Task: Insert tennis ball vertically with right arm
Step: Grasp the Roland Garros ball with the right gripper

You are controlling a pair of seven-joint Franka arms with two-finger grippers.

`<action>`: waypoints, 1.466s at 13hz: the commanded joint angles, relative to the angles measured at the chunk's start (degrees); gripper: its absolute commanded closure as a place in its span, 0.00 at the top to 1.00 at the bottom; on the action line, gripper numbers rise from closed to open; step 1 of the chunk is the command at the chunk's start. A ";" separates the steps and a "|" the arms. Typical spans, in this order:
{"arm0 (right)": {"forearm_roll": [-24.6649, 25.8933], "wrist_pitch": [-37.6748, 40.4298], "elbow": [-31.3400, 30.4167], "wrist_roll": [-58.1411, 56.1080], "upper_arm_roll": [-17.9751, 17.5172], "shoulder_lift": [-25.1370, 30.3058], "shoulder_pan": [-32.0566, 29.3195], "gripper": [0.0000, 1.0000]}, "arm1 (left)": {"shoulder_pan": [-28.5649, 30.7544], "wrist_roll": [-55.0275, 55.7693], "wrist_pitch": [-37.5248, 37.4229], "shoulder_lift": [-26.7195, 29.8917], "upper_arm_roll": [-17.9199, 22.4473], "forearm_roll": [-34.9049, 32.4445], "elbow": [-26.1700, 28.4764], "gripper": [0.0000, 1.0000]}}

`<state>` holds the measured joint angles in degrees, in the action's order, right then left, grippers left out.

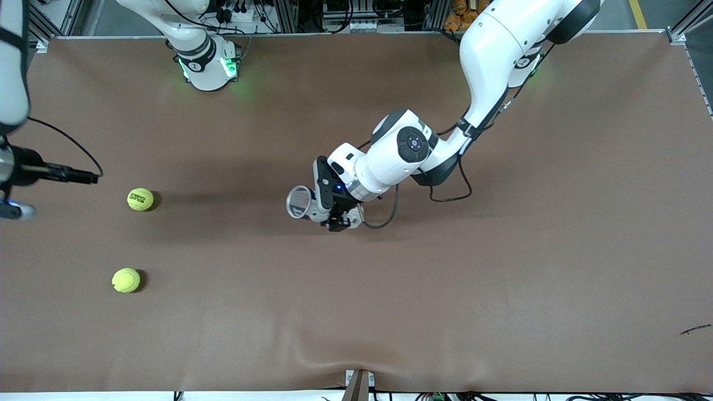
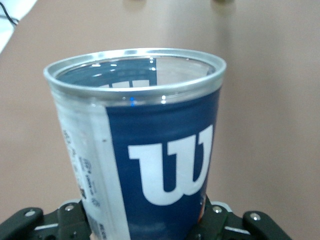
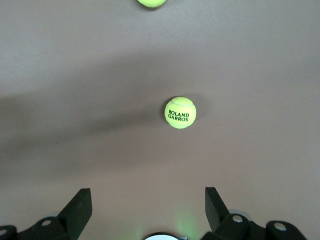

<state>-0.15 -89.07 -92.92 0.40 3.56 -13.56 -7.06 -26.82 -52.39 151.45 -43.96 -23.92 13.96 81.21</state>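
Observation:
My right gripper should next grab the ROLAND GARROS ball's fuzzy sides to insert it into the clear can [image 1: 301, 202].
My left gripper [image 1: 326, 210] is shut on a clear tennis ball can [image 1: 301, 202] with a blue Wilson label. It holds the can over the middle of the table, tilted, with the open metal-rimmed mouth toward the right arm's end. In the left wrist view the can [image 2: 150, 150] fills the frame and looks empty, with the left gripper [image 2: 150, 222] around its base. My right gripper [image 3: 147, 197] is open and empty above the table. A yellow ball marked ROLAND GARROS [image 3: 180, 112] [image 1: 140, 199] lies ahead of it. A second ball [image 1: 126, 280] [image 3: 151, 2] lies nearer the front camera.
The brown table cover [image 1: 445, 289] is bare apart from a small dark scrap [image 1: 695, 329] near the left arm's end. The right arm's wrist and cable [image 1: 55, 171] hang at the right arm's end of the table.

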 commanded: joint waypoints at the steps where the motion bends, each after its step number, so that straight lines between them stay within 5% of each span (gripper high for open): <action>1: 1.02 -1.35 -0.94 -0.14 -0.75 -1.29 -1.20 1.00 | 0.28 -1.40 7.16 -1.99 -3.04 3.17 0.27 0.72; 7: 1.02 -21.28 -16.74 -0.22 -0.75 -1.29 -3.39 1.00 | 0.63 -1.57 23.71 -7.62 -9.12 4.32 0.97 0.72; 10: 1.02 -36.47 -27.54 -0.31 -0.75 -1.64 -4.10 1.00 | 2.81 -1.48 23.55 -8.50 -10.26 4.50 1.06 0.72; 12: 1.29 -44.14 -31.61 -0.40 -0.66 -4.00 -4.97 1.00 | 8.68 -2.01 18.66 -10.25 -16.04 4.15 0.97 0.71; 14: 1.38 -46.45 -32.24 -0.40 -0.75 -6.90 -5.68 1.00 | 14.14 -6.46 8.90 -10.18 -18.26 4.23 0.45 0.71; 18: 1.38 -46.45 -33.03 -1.19 -0.75 -8.06 -6.82 1.00 | 22.15 -18.51 8.34 -16.49 -28.17 6.51 0.53 0.71; 19: 1.38 -46.28 -33.03 -1.28 -0.75 -8.06 -6.74 0.71 | 22.86 -21.93 8.43 -17.20 -29.24 8.08 0.62 0.71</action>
<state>0.04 -134.87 -124.88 0.09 3.77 -22.58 -12.09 -5.24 -68.02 159.12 -58.13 -49.41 19.11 82.41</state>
